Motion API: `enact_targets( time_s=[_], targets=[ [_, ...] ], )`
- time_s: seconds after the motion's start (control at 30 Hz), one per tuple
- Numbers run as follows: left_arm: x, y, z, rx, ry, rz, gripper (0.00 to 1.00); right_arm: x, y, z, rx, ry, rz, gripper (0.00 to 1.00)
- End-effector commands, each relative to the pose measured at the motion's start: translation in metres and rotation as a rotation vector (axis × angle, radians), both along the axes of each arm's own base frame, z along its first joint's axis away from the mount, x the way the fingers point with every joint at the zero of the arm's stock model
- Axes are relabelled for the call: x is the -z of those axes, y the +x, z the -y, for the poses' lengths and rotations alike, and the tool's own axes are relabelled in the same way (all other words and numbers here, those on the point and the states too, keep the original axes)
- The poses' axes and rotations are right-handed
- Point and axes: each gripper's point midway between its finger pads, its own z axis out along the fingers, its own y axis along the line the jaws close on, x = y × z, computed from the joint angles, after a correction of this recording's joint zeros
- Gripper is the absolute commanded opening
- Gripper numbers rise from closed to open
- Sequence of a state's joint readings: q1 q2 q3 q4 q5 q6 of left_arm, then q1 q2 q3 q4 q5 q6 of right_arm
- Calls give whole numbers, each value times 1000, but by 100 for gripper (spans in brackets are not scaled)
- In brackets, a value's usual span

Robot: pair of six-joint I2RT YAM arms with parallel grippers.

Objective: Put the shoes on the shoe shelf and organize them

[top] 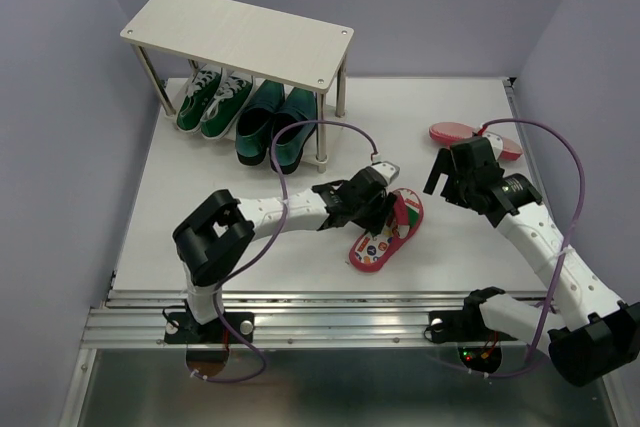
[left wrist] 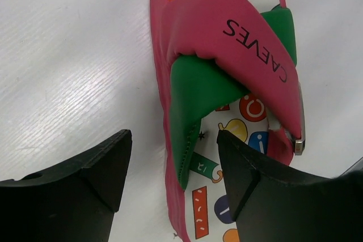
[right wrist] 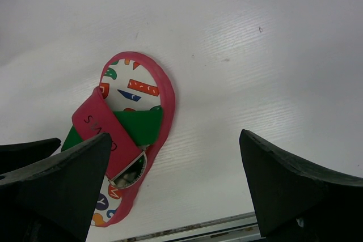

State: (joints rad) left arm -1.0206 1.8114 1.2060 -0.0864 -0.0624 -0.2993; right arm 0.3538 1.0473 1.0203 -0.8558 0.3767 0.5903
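I will next use my left gripper to pick up the red flip-flop (left wrist: 227,32) by its green strap (left wrist: 175,179). The flip-flop's sole then stays free to lie on the shelf.
One red flip-flop (top: 392,230) lies footbed up in the middle of the table. My left gripper (top: 380,207) is open right over it. In the left wrist view the gripper (left wrist: 173,165) has its jaws either side of the flip-flop's (left wrist: 227,32) red rim and green strap, not closed on them. The second flip-flop (top: 455,133) lies at the back right. My right gripper (top: 447,175) is open and empty just in front of it. In the right wrist view the gripper (right wrist: 176,179) hangs above the table, with this flip-flop (right wrist: 127,134) by its left finger. Green sneakers (top: 212,99) and dark green loafers (top: 272,127) stand under the shoe shelf's top board (top: 240,32).
The shelf's thin metal legs (top: 322,127) stand close to the loafers. A purple cable (top: 300,142) loops from the left arm over the table near the shelf. The table's metal rail (top: 330,322) runs along the near edge. Grey walls close in on both sides.
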Motion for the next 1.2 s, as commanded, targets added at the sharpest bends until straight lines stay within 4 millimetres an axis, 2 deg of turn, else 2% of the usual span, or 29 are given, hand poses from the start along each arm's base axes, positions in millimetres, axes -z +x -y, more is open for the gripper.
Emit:
enact_targets(
  time_s=[0.0,0.17,0.27,0.3,0.33,0.5,0.6,0.63,0.77,0.8,0.87,0.9,0.97,1.0,1.03,1.07,1.13,1.17],
  targets=[
    [-10,7,19,20,-76,22,70,-26,5,3,9,6,71,100],
    [-10,10,27,18,-98,23,55,-26,5,3,7,5,72,100],
    [-22,11,28,10,-121,37,28,-25,4,4,11,3,74,100],
    [-25,12,26,2,-125,43,11,-25,3,5,12,2,74,100],
    [-30,12,26,-2,-134,49,1,-24,2,5,13,2,73,100],
    [-72,15,15,-63,-163,86,0,-26,1,9,31,-4,87,100],
    [-105,12,6,-92,-214,99,0,-28,0,14,56,-13,103,100],
    [-124,10,3,-97,-248,117,0,-31,0,18,75,-20,118,100],
    [-166,9,-14,-127,-278,141,0,-44,-2,28,137,-27,175,100],
    [-186,12,-15,-132,-304,160,0,-47,-2,34,178,-35,194,100],
    [-209,10,-22,-129,-315,178,0,-54,-5,39,210,-28,227,100],
    [-232,12,-23,-127,-348,205,0,-56,-5,40,223,-21,238,100],
    [-255,16,-33,-140,-360,224,0,-64,-7,44,242,-14,267,100],
    [-280,17,-34,-132,-405,246,0,-66,-8,45,252,-7,279,100],
    [-292,22,-42,-140,-416,261,0,-70,-9,47,265,-9,293,100],
    [-317,22,-43,-122,-463,282,0,-73,-10,49,274,-2,308,100],
    [-340,26,-51,-125,-497,312,0,-77,-11,50,282,1,322,100],
    [-363,31,-60,-132,-524,350,0,-80,-12,50,280,4,329,100]
  ],
)
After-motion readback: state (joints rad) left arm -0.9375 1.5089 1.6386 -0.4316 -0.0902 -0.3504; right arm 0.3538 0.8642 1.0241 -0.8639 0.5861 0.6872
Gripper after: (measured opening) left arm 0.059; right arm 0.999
